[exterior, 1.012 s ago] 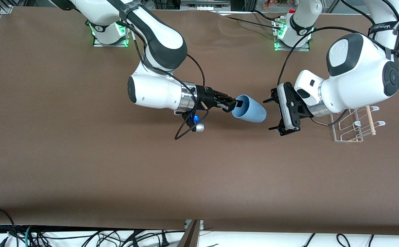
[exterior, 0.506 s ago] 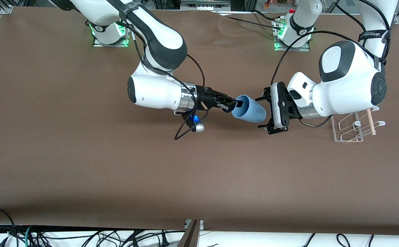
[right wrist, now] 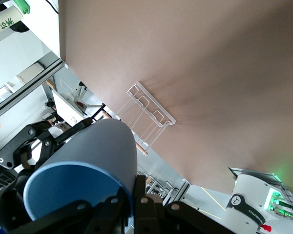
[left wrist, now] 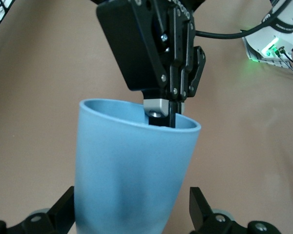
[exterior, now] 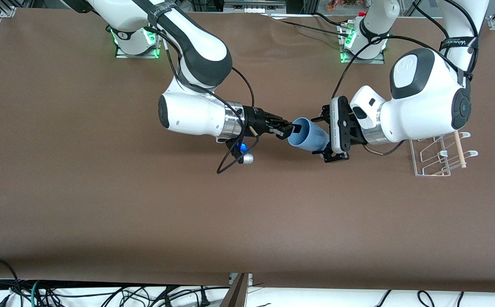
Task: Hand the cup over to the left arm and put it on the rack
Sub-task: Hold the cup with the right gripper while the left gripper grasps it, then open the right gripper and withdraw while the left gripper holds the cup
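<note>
My left gripper grabs the light-blue cup by its closed end (exterior: 320, 142) next, so that the cup passes over for racking.
The light-blue cup (exterior: 309, 135) hangs on its side above the middle of the table. My right gripper (exterior: 295, 128) is shut on its rim, one finger inside the mouth. My left gripper (exterior: 325, 137) is open, with a finger on each side of the cup's closed end. In the left wrist view the cup (left wrist: 134, 165) fills the space between my left fingers (left wrist: 201, 210), with a gap showing at one side, and the right gripper (left wrist: 167, 108) pinches its rim. In the right wrist view the cup (right wrist: 88, 156) sits in the right gripper (right wrist: 136, 195). The white wire rack (exterior: 441, 155) stands at the left arm's end of the table.
The rack's wooden dowel (exterior: 459, 149) lies across its prongs, and the rack also shows in the right wrist view (right wrist: 149, 117). A black cable loop with a silver fitting (exterior: 243, 158) hangs under the right wrist. The left arm's elbow (exterior: 426, 98) is over the rack.
My left gripper has moved toward the right arm's end of the table and now straddles the cup's closed end. The right arm and the cup have not moved.
</note>
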You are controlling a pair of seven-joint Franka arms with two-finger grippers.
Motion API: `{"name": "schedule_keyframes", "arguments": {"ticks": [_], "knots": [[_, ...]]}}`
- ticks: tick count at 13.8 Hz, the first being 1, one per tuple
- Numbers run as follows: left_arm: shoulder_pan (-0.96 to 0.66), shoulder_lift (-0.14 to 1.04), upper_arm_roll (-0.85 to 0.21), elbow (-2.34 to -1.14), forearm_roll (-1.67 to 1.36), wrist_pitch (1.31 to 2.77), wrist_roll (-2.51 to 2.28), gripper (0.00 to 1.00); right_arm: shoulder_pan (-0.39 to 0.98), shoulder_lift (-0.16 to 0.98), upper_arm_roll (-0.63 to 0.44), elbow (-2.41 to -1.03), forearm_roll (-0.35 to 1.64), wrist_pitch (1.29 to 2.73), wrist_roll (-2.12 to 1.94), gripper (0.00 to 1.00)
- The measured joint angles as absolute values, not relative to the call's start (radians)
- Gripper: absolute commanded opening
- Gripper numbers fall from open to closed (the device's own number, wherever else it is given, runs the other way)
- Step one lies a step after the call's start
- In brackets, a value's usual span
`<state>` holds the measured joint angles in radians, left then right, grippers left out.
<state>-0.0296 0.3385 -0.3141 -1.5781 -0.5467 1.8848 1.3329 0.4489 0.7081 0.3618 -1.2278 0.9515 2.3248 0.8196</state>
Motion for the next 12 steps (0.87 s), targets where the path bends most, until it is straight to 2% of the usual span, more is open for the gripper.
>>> {"name": "schedule_keyframes", "arguments": {"ticks": [1, 2, 3, 4, 7, 9, 12], "knots": [[-0.028, 0.339, -0.314, -1.582, -0.555, 1.884, 1.354, 0.82, 0.449, 0.708, 0.362, -1.228, 0.952, 2.324, 0.82, 0.0], [-0.025, 0.34, -0.314, -1.588, -0.571, 1.885, 1.384, 0.45, 0.449, 0.708, 0.362, -1.228, 0.952, 2.321, 0.82, 0.0], [-0.021, 0.342, -0.313, -1.593, -0.585, 1.888, 1.416, 0.24, 0.449, 0.708, 0.363, -1.228, 0.952, 2.312, 0.82, 0.0], [-0.017, 0.344, -0.312, -1.594, -0.591, 1.889, 1.441, 0.1, 0.449, 0.708, 0.363, -1.228, 0.952, 2.308, 0.822, 0.0], [-0.015, 0.345, -0.313, -1.594, -0.596, 1.89, 1.449, 0.09, 0.449, 0.708, 0.363, -1.228, 0.953, 2.309, 0.83, 0.0], [-0.015, 0.345, -0.313, -1.594, -0.596, 1.89, 1.449, 0.09, 0.449, 0.708, 0.363, -1.228, 0.953, 2.308, 0.83, 0.98], [-0.015, 0.346, -0.316, -1.595, -0.596, 1.876, 1.451, 0.09, 0.444, 0.708, 0.362, -1.22, 0.953, 2.314, 0.829, 1.0]]}}
